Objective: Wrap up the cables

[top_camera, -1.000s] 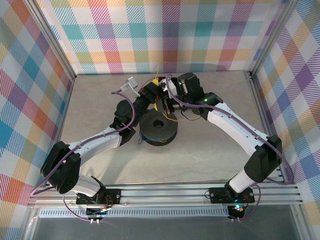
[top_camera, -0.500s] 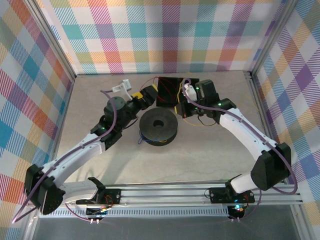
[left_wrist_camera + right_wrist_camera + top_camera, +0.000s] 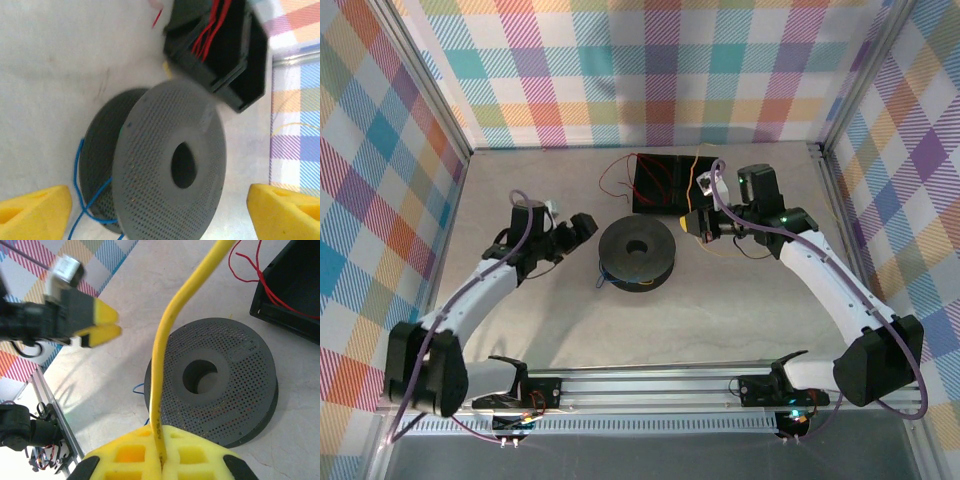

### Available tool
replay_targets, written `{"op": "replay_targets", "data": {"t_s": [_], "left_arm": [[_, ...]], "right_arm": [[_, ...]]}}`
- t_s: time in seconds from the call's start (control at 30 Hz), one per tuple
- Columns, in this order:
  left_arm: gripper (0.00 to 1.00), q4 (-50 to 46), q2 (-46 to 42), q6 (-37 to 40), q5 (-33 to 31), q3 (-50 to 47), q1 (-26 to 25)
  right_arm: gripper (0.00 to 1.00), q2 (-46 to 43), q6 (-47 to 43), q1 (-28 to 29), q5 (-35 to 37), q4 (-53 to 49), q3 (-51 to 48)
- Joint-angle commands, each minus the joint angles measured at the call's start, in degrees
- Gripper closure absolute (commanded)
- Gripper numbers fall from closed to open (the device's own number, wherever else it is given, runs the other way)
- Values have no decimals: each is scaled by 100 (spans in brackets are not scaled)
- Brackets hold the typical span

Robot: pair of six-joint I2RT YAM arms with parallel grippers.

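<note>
My left gripper picks up the black spool by one thin rim point(image 3: 601, 243) point(image 3: 158, 235) next, leaving the spool's core free, to stand it for wrapping cables.
My right gripper point(image 3: 161, 450) point(image 3: 692, 222) is shut on a yellow cable point(image 3: 165, 340), which rises from between its yellow fingers. Right of the black spool point(image 3: 637, 252) point(image 3: 215, 380) it hovers, just in front of the black box. Red cables point(image 3: 210, 30) point(image 3: 260, 275) lie in that black box point(image 3: 665, 182) and loop out over its left side. My left gripper point(image 3: 586, 226) point(image 3: 160, 215) points at the spool from the left, open wide. Its yellow fingertips point(image 3: 35, 210) stand far apart with nothing between them.
A thin blue wire point(image 3: 76, 175) trails from the spool's lower flange on the left. The box stands near the back wall behind the spool. Plaid walls close off the table on three sides; an aluminium rail point(image 3: 650, 385) runs along the front.
My left gripper has opened and drawn back left and forward from the box to beside the spool. The right gripper has shifted slightly right and forward, still holding the yellow cable.
</note>
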Motion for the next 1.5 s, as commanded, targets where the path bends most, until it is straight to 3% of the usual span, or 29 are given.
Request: {"op": "replay_targets", "data": {"t_s": [0.0, 0.2, 0.47, 0.67, 0.73, 0.8, 0.9, 1.03, 1.17, 1.27, 1.47], "left_arm": [[17, 1274, 527, -497, 1451, -207, 199], [35, 2892, 1759, -1213, 2063, -318, 313], [60, 4365, 2822, -1763, 2417, -351, 274], [99, 6238, 3396, -2628, 2536, -605, 251], [100, 6241, 3263, -2588, 2475, -643, 247], [100, 5794, 2964, -2323, 2363, -629, 238], [100, 4127, 2190, -1404, 1979, -396, 155], [100, 638, 988, 533, 440, 639, -390], [100, -1263, 612, 1454, -809, 1753, -1049], [100, -2127, 635, 2018, -1876, 2473, -1630], [100, -2923, 1093, 2810, -3787, 3434, -2678]], "right_arm": [[100, -104, -51, 6, -262, -8, -111], [100, -254, 208, 6, -323, -7, -182], [100, -234, 410, 6, -489, 75, -177], [100, -104, 291, 6, -610, 24, -95], [100, -122, 182, 6, -605, 26, -110], [100, -184, 80, 6, -566, 89, -175], [100, -363, -108, 6, -491, 239, -312], [100, -697, -422, 6, -294, 424, -571], [100, -893, -523, -3, -120, 441, -698], [100, -993, -496, -3, -75, 495, -801], [100, -1159, -368, -11, 58, 705, -1043]]}}
